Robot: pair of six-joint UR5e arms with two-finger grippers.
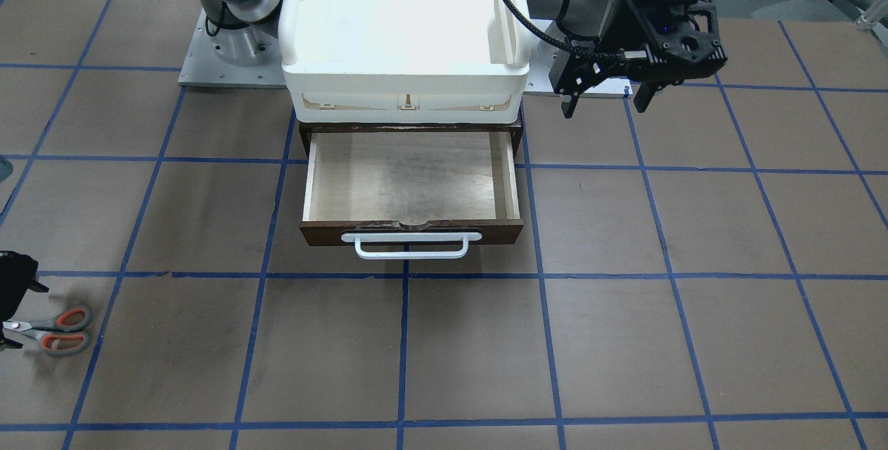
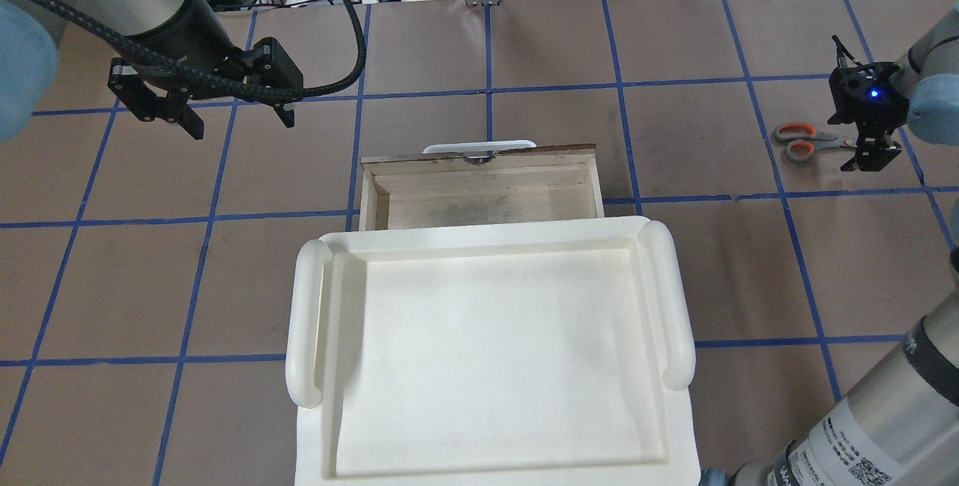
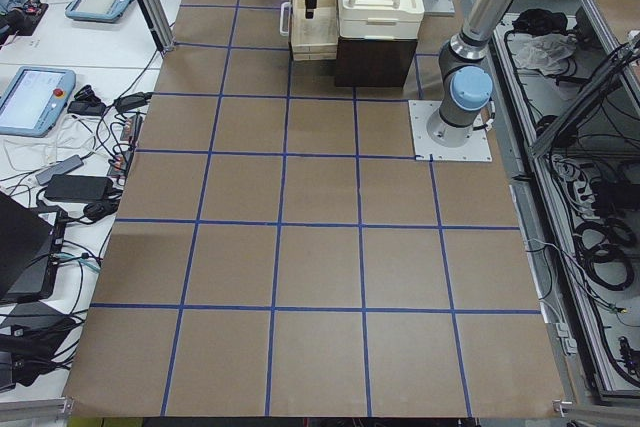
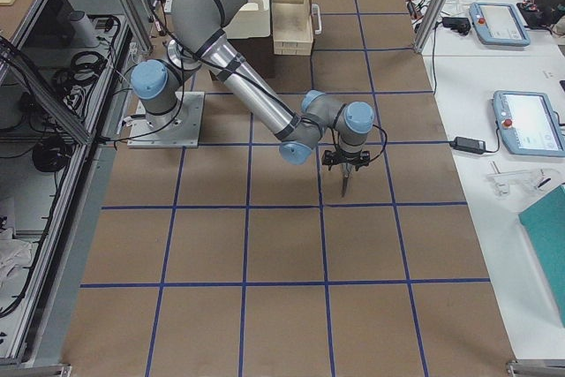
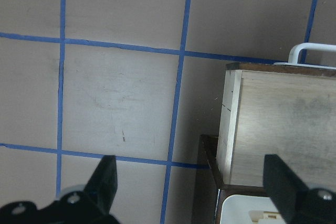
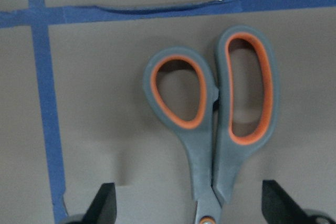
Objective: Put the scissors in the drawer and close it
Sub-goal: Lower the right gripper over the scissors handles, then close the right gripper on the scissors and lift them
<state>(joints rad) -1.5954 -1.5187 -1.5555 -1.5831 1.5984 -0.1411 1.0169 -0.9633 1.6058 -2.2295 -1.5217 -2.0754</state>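
I will next use my right gripper to grab the scissors by the base of their grey handles beside the pivot, so they can go in the drawer [image 1: 409,186].
The scissors [image 1: 55,331] lie flat on the table far to my right, grey handles lined orange; they also show in the overhead view [image 2: 805,141] and the right wrist view [image 6: 215,124]. My right gripper [image 2: 867,135] is open and low over them, one finger on each side of the blades near the pivot [image 6: 191,208]. The drawer [image 1: 409,186] is pulled open and empty, with a white bar handle [image 1: 411,245]; it also shows in the overhead view [image 2: 487,198]. My left gripper [image 2: 241,123] is open and empty, hovering to the left of the drawer [image 5: 283,124].
A white plastic tray [image 2: 487,351] sits on top of the dark brown cabinet [image 1: 517,132] that holds the drawer. The brown table carries a grid of blue tape lines [image 1: 541,277]. The arm bases stand behind the cabinet.
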